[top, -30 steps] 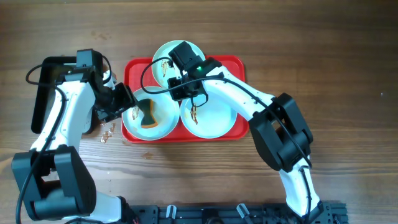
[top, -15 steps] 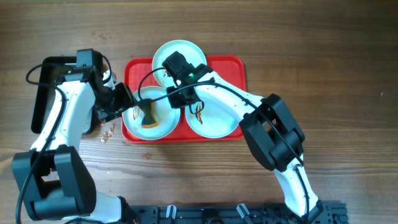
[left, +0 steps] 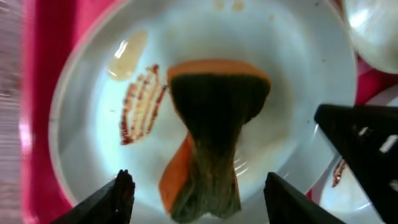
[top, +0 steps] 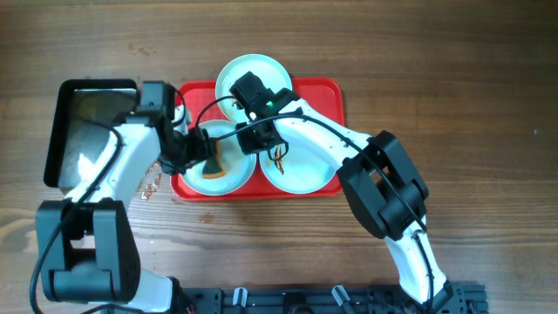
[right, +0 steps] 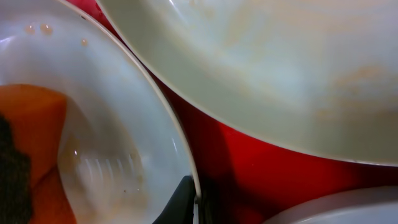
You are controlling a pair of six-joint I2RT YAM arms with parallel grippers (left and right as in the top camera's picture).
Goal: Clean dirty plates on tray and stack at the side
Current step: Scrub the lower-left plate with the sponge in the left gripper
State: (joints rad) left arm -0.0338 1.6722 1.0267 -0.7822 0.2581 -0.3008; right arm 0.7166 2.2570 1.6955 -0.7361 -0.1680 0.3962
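The sponge's broad far end should stay free to scrub the dirty plates, so my left gripper needs to grab the sponge across its narrow middle next.
Three white plates lie on the red tray (top: 327, 96): a far plate (top: 253, 74), a left plate (top: 228, 177) and a right plate (top: 305, 170). An orange and dark green sponge (top: 212, 164) lies in the left plate. In the left wrist view the sponge (left: 211, 124) sits beside a brown smear (left: 140, 102). My left gripper (left: 202, 199) is open, its fingertips astride the sponge's near end. My right gripper (right: 198, 202) is shut on the left plate's (right: 124, 124) right rim. The right plate carries a brown smear (top: 279, 159).
A black pan (top: 87, 122) with a shiny inside stands left of the tray. Small puddles of liquid (top: 153, 183) lie on the wooden table by the tray's left front corner. My right arm (top: 349, 144) crosses above the right plate.
My left gripper has moved right, from the tray's left edge to above the sponge in the left plate. My right gripper moved left onto that plate's rim and has stayed there.
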